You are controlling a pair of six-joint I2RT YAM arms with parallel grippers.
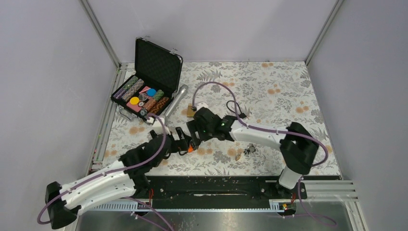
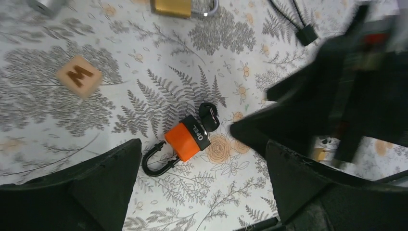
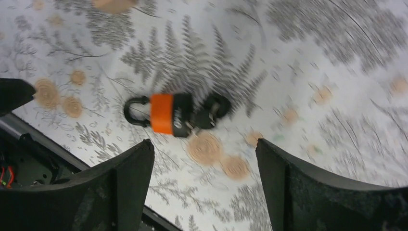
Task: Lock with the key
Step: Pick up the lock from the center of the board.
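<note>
Next, my right gripper grabs the padlock body [image 1: 190, 148] [image 3: 171, 114] by its side edges, shackle pointing away, and hands it to my left gripper with shackle and flat sides free.
An orange padlock [image 2: 185, 140] with a black shackle lies flat on the floral cloth. A black-headed key [image 2: 209, 115] is in its base. One shackle end looks free of the body. My left gripper [image 2: 202, 187] is open and empty, just on the near side of the padlock. My right gripper [image 3: 204, 187] is open and empty, hovering over the padlock [image 3: 166, 113] and key [image 3: 214, 108]. In the top view both grippers [image 1: 180, 144] [image 1: 195, 130] meet over the padlock [image 1: 191, 148], which is mostly hidden there.
A brass padlock [image 2: 180, 6], a wooden letter cube [image 2: 79, 75] and a black cable plug [image 2: 305, 33] lie nearby. An open chip case [image 1: 144, 86] and a silver flashlight [image 1: 175, 98] sit at the back left. A small key bunch [image 1: 249, 150] lies to the right.
</note>
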